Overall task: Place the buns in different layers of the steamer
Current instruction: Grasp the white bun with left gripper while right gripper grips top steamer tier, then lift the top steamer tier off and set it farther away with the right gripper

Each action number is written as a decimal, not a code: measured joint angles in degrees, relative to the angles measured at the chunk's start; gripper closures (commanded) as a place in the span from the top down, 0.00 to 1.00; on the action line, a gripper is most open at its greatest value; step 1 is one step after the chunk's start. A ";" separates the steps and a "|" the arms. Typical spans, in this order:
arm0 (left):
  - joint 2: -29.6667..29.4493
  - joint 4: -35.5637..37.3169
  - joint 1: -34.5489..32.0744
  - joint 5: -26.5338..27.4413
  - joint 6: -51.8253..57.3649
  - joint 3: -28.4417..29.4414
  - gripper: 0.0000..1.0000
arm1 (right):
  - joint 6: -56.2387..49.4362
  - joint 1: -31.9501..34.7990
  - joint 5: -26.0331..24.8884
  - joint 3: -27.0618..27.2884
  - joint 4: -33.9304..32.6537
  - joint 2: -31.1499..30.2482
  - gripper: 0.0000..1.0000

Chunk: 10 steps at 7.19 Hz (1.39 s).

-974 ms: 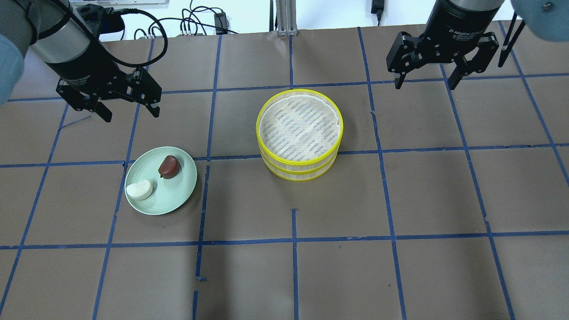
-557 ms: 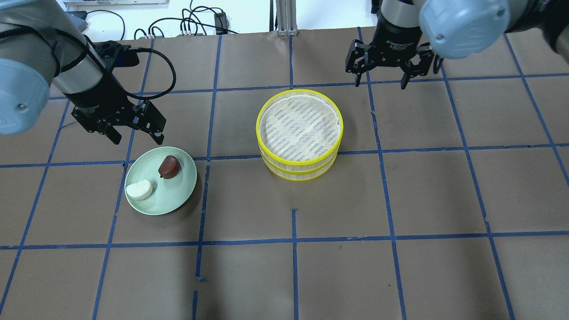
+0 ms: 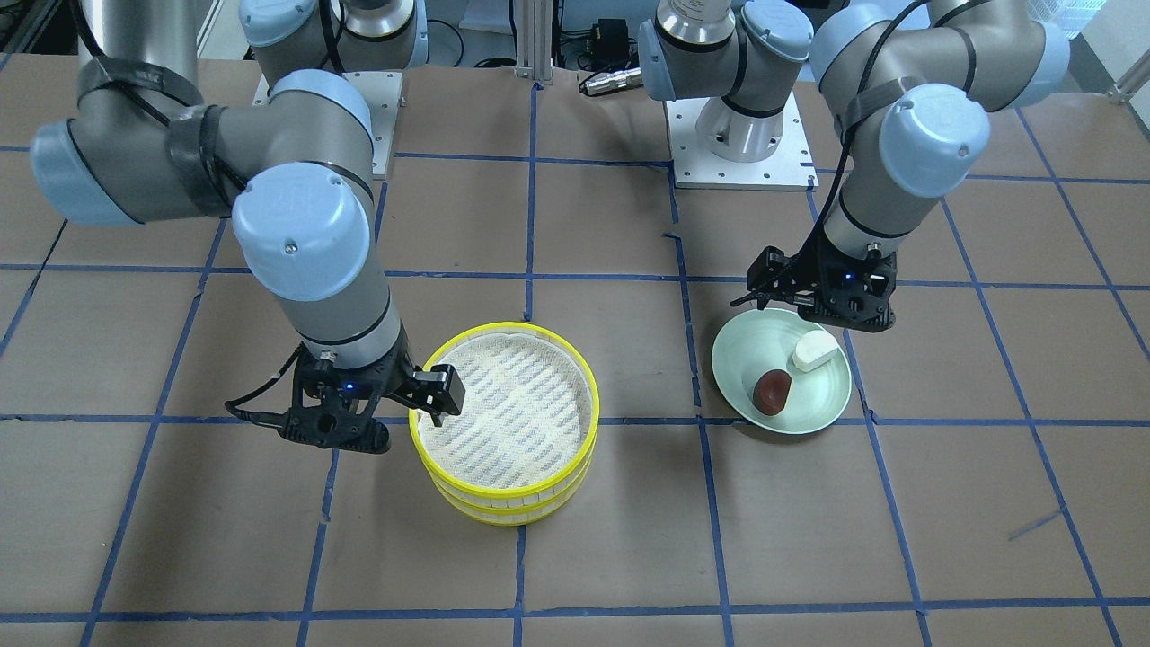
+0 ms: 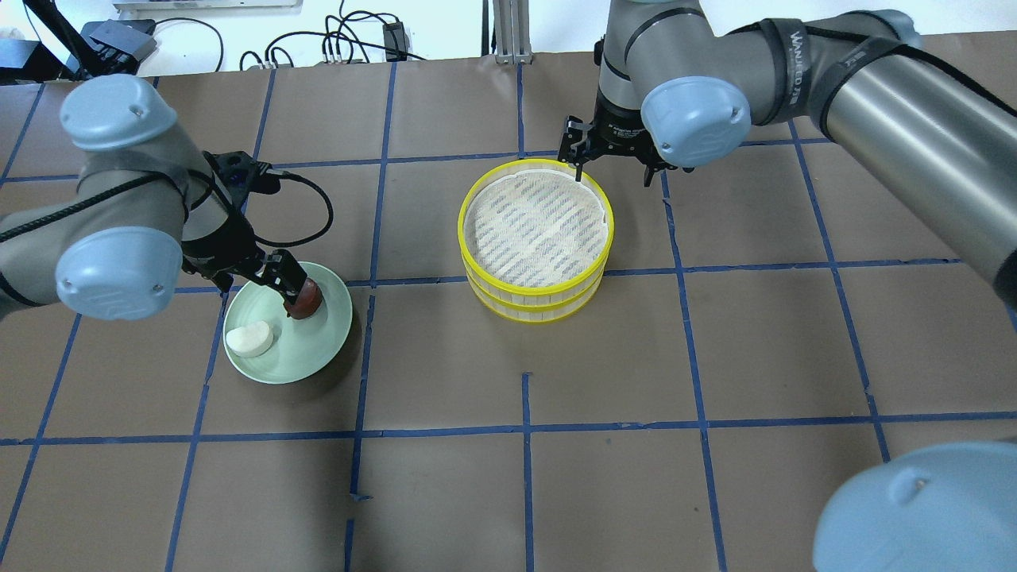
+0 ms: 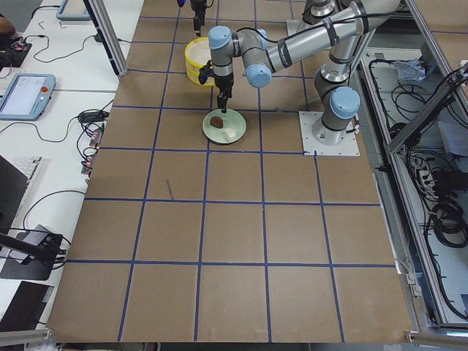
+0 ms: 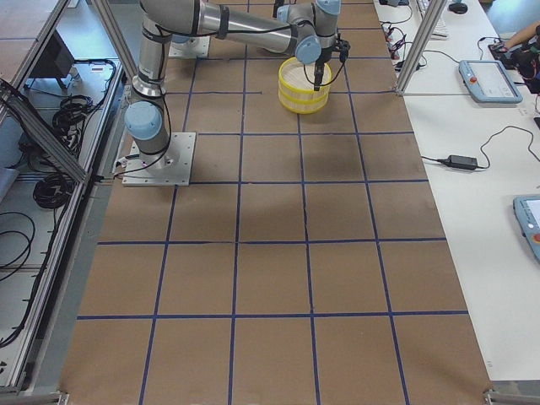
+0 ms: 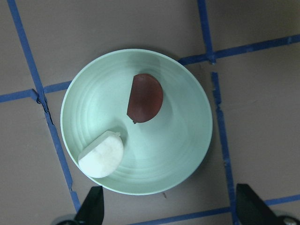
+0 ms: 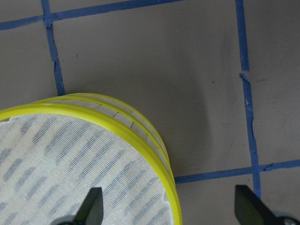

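I need to separate the steamer layers for the buns, so I should next grip the top layer by its yellow rim with my right gripper.
Two steamer layers are stacked mid-table, the top layer on the lower layer; both show in the front view. The top layer's woven bottom is bare. The dark reddish-brown bun and the white bun lie apart on a pale green plate. My left gripper hovers open above the plate, one finger close over the brown bun. The left wrist view shows the brown bun and the white bun. My right gripper is open at the stack's far right rim.
The brown paper table is marked with blue tape lines. The plate sits about one grid square from the steamer stack. The arm bases stand at the table's robot side. Cables lie beyond the far edge.
Both arms moved in. My left gripper came down over the plate by the brown bun. My right gripper moved left and down to the steamer's far right rim. Both stayed open.
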 measured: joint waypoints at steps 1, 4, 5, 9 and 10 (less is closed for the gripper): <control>-1.94 1.92 0.10 1.13 1.31 -0.86 0.98 | -0.20 0.21 0.00 0.93 -1.06 0.53 1.00; -4.85 3.73 3.55 3.75 6.72 -1.81 0.99 | -0.40 0.26 0.03 4.29 -4.78 1.15 0.67; -5.42 4.06 4.19 3.88 8.77 -1.68 0.99 | 0.20 0.25 0.04 4.60 -5.18 1.15 0.46; -8.56 5.81 4.57 3.84 10.41 -1.80 0.98 | 3.12 0.24 0.10 5.07 -4.19 0.73 0.04; -8.83 5.93 4.56 3.91 10.43 -1.94 0.85 | 3.14 0.24 0.02 5.37 -3.77 0.35 0.04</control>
